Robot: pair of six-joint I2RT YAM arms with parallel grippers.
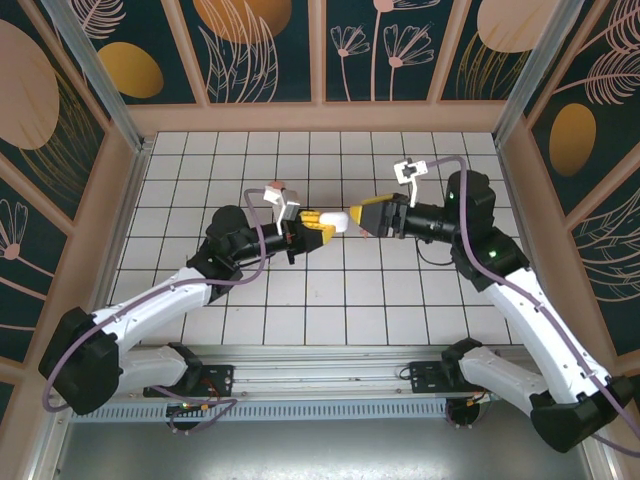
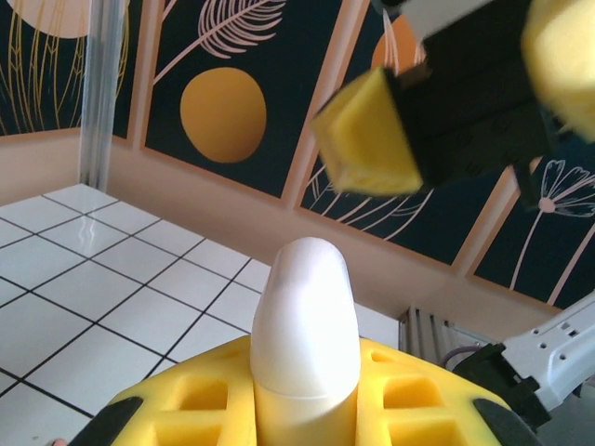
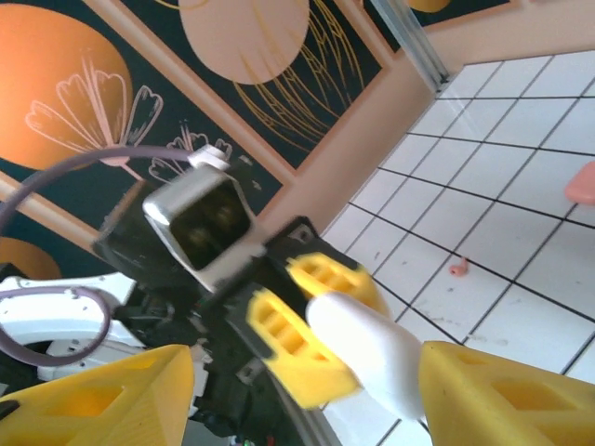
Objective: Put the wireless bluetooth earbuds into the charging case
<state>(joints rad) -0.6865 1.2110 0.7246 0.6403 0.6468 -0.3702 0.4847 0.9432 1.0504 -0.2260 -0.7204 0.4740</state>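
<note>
The charging case's loose end is crowding one of the yellow fingers, so my right gripper should move about 1 cm down and about 1 cm back toward its base before it closes on the charging case [image 1: 340,221] [image 3: 358,334].
A white rounded charging case [image 1: 340,221] is held above the tiled floor by my left gripper [image 1: 318,226], which is shut on its base. The case [image 2: 305,316] rises from between the yellow fingers [image 2: 418,395]. My right gripper [image 1: 365,216] faces it from the right, open, with its fingers [image 3: 502,400] on either side of the case's free end [image 3: 372,358]; I cannot tell whether they touch it. One tiny salmon-pink earbud [image 3: 458,269] lies on the tiles. The white earbuds are out of view.
A larger salmon-pink rounded object [image 3: 581,181] lies on the tiles at the right edge of the right wrist view; a pink shape [image 1: 277,186] shows beside the left wrist camera. Patterned walls [image 1: 270,50] ring the tiled floor [image 1: 200,170].
</note>
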